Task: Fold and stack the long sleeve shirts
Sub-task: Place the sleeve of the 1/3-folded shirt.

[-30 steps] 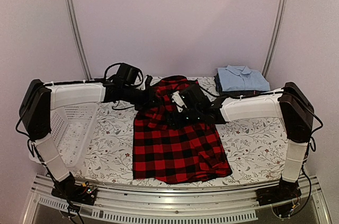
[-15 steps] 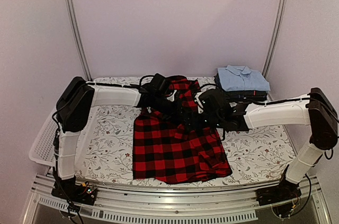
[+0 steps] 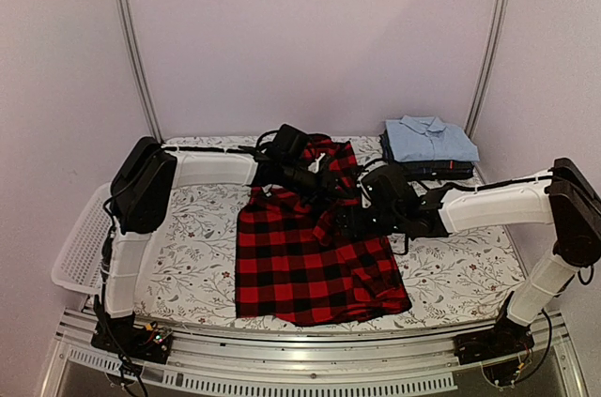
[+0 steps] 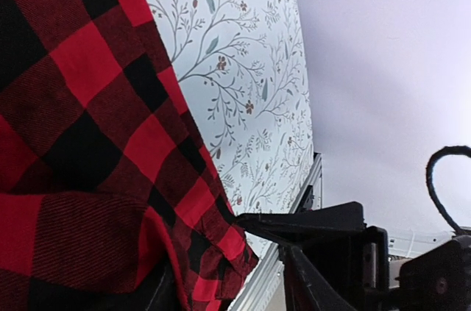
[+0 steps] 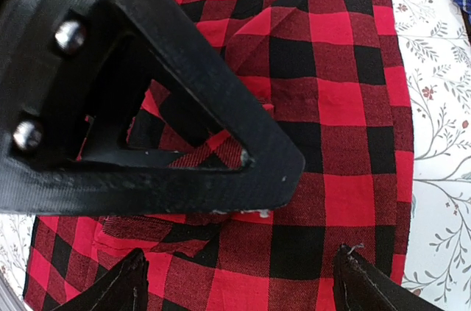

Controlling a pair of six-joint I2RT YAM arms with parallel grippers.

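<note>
My right fingertips over flat check cloth (image 4: 213, 252) stop short of the fold and would miss it now, so they should move about 4 cm down and about 2 cm to the left before closing on it.
A red-and-black check shirt (image 3: 310, 256) lies spread across the middle of the table, its upper part bunched. My left gripper (image 3: 319, 183) reaches in from the left over that bunched part. In the left wrist view its jaws (image 4: 228, 292) stand apart, with a fold of the check cloth (image 4: 213, 252) draped over the left finger. My right gripper (image 3: 352, 214) hovers just right of it, open wide above flat check cloth (image 5: 324, 105), nothing between its fingers (image 5: 243, 281). A folded light blue shirt (image 3: 427, 139) tops a dark folded one (image 3: 432, 170) at the back right.
A white mesh basket (image 3: 80, 247) hangs over the table's left edge. The floral tablecloth (image 3: 460, 256) shows on both sides of the check shirt. The left gripper's black finger frame (image 5: 169, 105) fills the upper left of the right wrist view.
Both arms have moved to the right over the shirt's upper part. The left jaws have come apart from shut. The right gripper has drifted slightly right and opened a little more.
</note>
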